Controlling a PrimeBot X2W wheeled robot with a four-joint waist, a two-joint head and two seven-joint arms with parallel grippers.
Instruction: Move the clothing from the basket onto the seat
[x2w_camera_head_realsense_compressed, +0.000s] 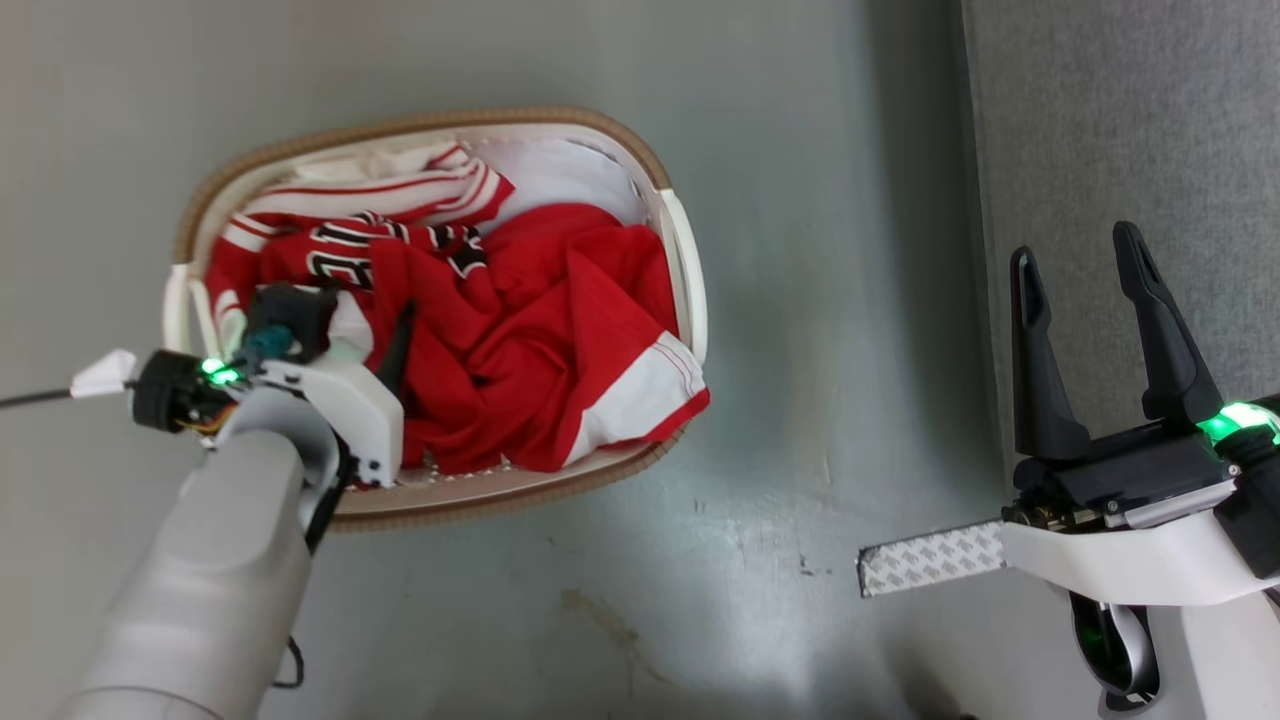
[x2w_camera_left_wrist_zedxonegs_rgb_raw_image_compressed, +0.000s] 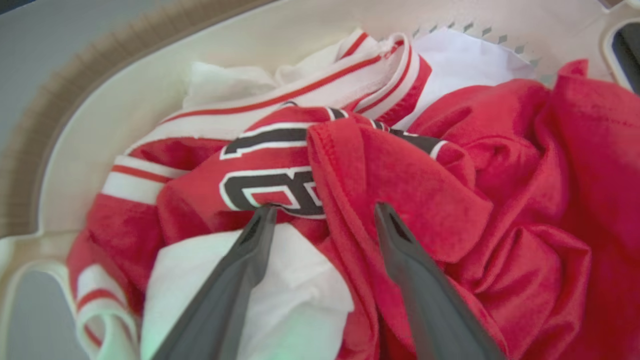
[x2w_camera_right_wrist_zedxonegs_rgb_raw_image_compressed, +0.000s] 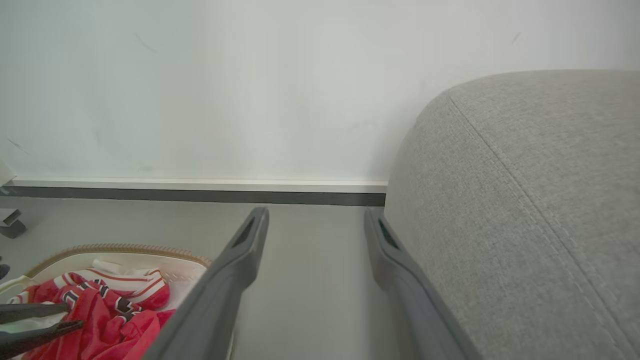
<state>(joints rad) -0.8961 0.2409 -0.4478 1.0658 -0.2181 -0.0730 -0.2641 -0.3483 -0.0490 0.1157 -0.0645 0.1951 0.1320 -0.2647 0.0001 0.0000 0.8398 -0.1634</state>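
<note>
The clothing in the basket lies slack and crumpled (x2w_camera_head_realsense_compressed: 510, 342). The robot's left gripper should next grab the clothing by the raised red fold (x2w_camera_head_realsense_compressed: 386, 286) next to the lettering.
The basket (x2w_camera_head_realsense_compressed: 680, 250) stands on the floor, full of the crumpled red clothing (x2w_camera_head_realsense_compressed: 560, 330). The garment with black-and-white lettering (x2w_camera_left_wrist_zedxonegs_rgb_raw_image_compressed: 270, 187) lies at the far left side, striped bands behind it. My left gripper (x2w_camera_left_wrist_zedxonegs_rgb_raw_image_compressed: 325, 209) is open and down in the pile, a red fold (x2w_camera_left_wrist_zedxonegs_rgb_raw_image_compressed: 400, 185) between its fingers and white cloth under the left one. In the head view my left gripper (x2w_camera_head_realsense_compressed: 390, 335) is mostly hidden by its wrist. My right gripper (x2w_camera_head_realsense_compressed: 1077, 250) hangs open and empty at the edge of the grey seat (x2w_camera_head_realsense_compressed: 1120, 120), well right of the basket.
Grey floor (x2w_camera_head_realsense_compressed: 800, 450) separates the basket from the seat (x2w_camera_right_wrist_zedxonegs_rgb_raw_image_compressed: 525, 200). A white wall and dark baseboard (x2w_camera_right_wrist_zedxonegs_rgb_raw_image_compressed: 200, 195) run behind. The white liner (x2w_camera_head_realsense_compressed: 570, 175) shows at the basket's far side. A patterned strip (x2w_camera_head_realsense_compressed: 930, 558) sticks out from my right wrist.
</note>
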